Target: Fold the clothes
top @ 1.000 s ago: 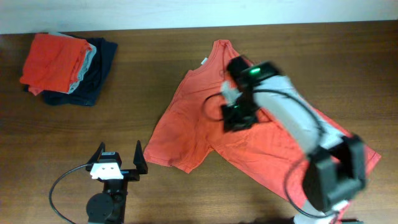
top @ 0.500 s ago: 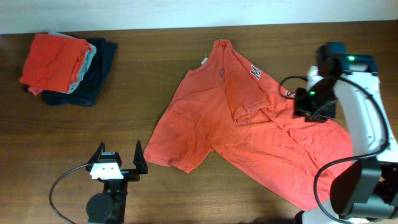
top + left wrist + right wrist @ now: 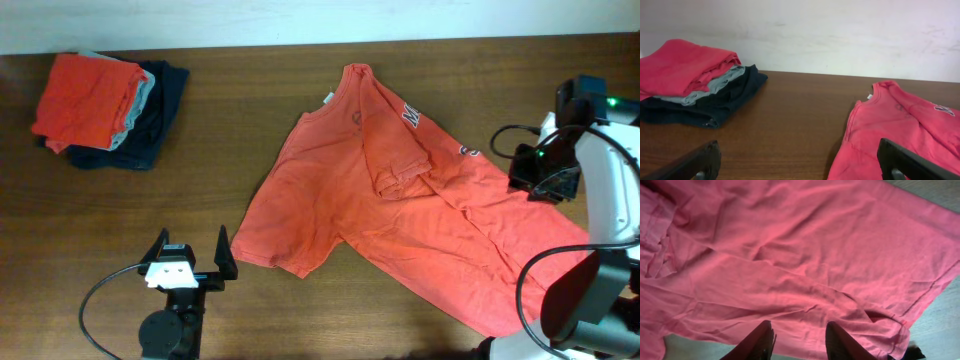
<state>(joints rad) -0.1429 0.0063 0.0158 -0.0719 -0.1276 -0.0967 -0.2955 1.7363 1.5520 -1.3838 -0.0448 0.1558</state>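
The folded-in sleeve's cuff needs to be grabbed by my right gripper next, so it can pull the sleeve off the chest and spread the T-shirt point(image 3: 400, 235) for folding.
An orange-red T-shirt point(image 3: 400, 235) lies spread across the middle and right of the table, one sleeve point(image 3: 400, 165) folded in over the chest and partly covering navy-and-white lettering point(image 3: 412, 117). My right gripper point(image 3: 545, 178) hovers over the shirt's right edge. In the right wrist view its fingers point(image 3: 800, 325) stand apart above wrinkled cloth point(image 3: 805, 255) with nothing between them. My left gripper point(image 3: 192, 240) rests wide open near the front left, left of the shirt's lower corner. In the left wrist view the shirt point(image 3: 900, 130) lies ahead to the right of that gripper point(image 3: 797, 145).
A stack of folded clothes point(image 3: 100, 100) sits at the back left: an orange-red shirt point(image 3: 680, 67) on top, pale grey and dark navy garments under it. Bare wood point(image 3: 200, 190) lies between the stack and the shirt. A white wall point(image 3: 840, 35) runs behind the table.
My right arm has swung from the shirt's middle out to its right edge, leaving the sleeve folded over the chest. Its jaws have opened a little. The left arm has not moved.
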